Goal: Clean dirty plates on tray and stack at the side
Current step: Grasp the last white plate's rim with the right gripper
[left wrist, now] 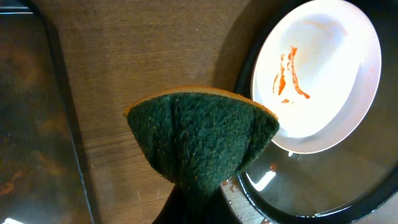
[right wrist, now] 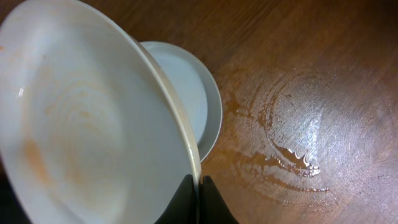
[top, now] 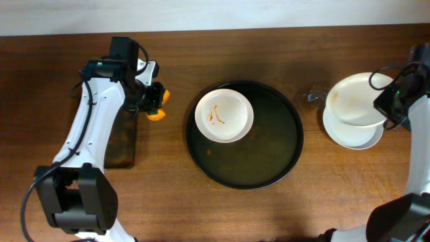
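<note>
The stained plate has its rim (top: 348,124) leaving the lower plate's side exposed, so I should set the stained plate squarely on the lower plate before I open my right gripper.
One dirty plate (top: 224,115) with orange-red smears lies in the upper left of the round black tray (top: 282,158); it also shows in the left wrist view (left wrist: 323,74). My left gripper (top: 153,102) is left of the tray, shut on a green and orange sponge (left wrist: 202,137) above the wood. My right gripper (top: 392,107) is shut on the rim of a second white plate (right wrist: 87,124) with faint orange film, held tilted over a third plate (top: 346,134) lying on the table at the right.
A rectangular black tray (top: 121,141) lies under my left arm. A wet patch (right wrist: 292,137) shines on the wood between the round tray and the right-hand plates.
</note>
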### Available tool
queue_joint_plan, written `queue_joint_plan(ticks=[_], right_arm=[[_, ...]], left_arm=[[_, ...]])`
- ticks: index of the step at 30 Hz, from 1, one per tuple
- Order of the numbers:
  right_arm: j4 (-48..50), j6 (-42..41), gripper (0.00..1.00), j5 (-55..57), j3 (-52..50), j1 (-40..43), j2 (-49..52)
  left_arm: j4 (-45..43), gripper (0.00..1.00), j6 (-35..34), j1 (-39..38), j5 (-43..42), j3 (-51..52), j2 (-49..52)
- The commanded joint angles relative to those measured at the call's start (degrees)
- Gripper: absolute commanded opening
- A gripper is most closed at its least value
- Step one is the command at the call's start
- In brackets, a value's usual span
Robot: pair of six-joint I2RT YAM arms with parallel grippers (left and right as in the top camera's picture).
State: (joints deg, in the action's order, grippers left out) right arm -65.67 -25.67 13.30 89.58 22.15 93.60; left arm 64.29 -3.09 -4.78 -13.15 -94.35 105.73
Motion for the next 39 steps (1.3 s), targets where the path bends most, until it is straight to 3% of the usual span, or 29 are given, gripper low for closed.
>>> queue_joint_plan(ticks=[1,5,7,9,10,11,13,18,22,29,31,32,35,39], right_arm=[[1.5,0.4,0.04,-0.7,0.6,2.3,3.7],[5.3,1.5,0.06,-0.4,0.6,3.1,11.2],[5.5,1.5,0.38,-0.5,0.6,3.1,11.6],[4.1,2.5,0.49,-3.9,0.6,2.9,11.6],[3.6,7.0,0.50,-12.3,0.6,2.6,11.6],[2.6,15.4,0.50,-30.4,0.6,0.5,11.6],[1.2,21.0,0.50,-40.0,0.6,-4.0,11.7],[7.2,20.4,0.50,-32.6,-0.7,-25.0,11.9],[12.6,12.3,0.51,-22.3,-0.7,-36.2,16.5],[15.4,8.6,0.44,-23.6,-0.7,-39.1,29.2],[15.0,8.6,0.32,-24.1,-0.7,-39.1,30.4],[14.9,8.6,0.21,-24.5,-0.7,-39.2,30.4],[10.8,8.6,0.04,-24.9,-0.7,-39.2,30.4],[4.6,8.7,0.04,-24.9,-0.7,-39.2,30.4]], left_arm=[[0.0,0.00,-0.7,-0.5,0.4,-0.2,-1.3],[0.7,0.00,-0.8,-0.5,0.3,-0.2,-1.3],[0.8,0.00,-0.8,-0.5,0.4,-0.2,-1.3],[0.8,0.00,-0.8,-0.5,0.4,-0.2,-1.3],[0.8,0.00,-0.8,-0.5,0.5,-0.2,-1.3],[0.8,0.00,-0.8,-0.5,0.5,-0.2,-1.3],[0.7,0.00,-0.8,-0.5,0.5,-0.2,-1.3],[0.9,0.00,-0.8,-0.5,0.5,-0.2,-1.3],[0.9,0.00,-0.8,-0.5,0.5,-0.2,-1.3],[0.9,0.00,-0.8,-0.5,0.5,-0.2,-1.3],[0.9,0.00,-0.8,-0.5,0.3,-0.2,-1.3],[0.9,0.00,-0.8,-0.5,0.3,-0.2,-1.3],[0.9,0.00,-0.8,-1.0,0.3,-0.2,-1.3],[-0.5,0.00,-0.8,-6.4,0.3,-0.2,-1.3]])
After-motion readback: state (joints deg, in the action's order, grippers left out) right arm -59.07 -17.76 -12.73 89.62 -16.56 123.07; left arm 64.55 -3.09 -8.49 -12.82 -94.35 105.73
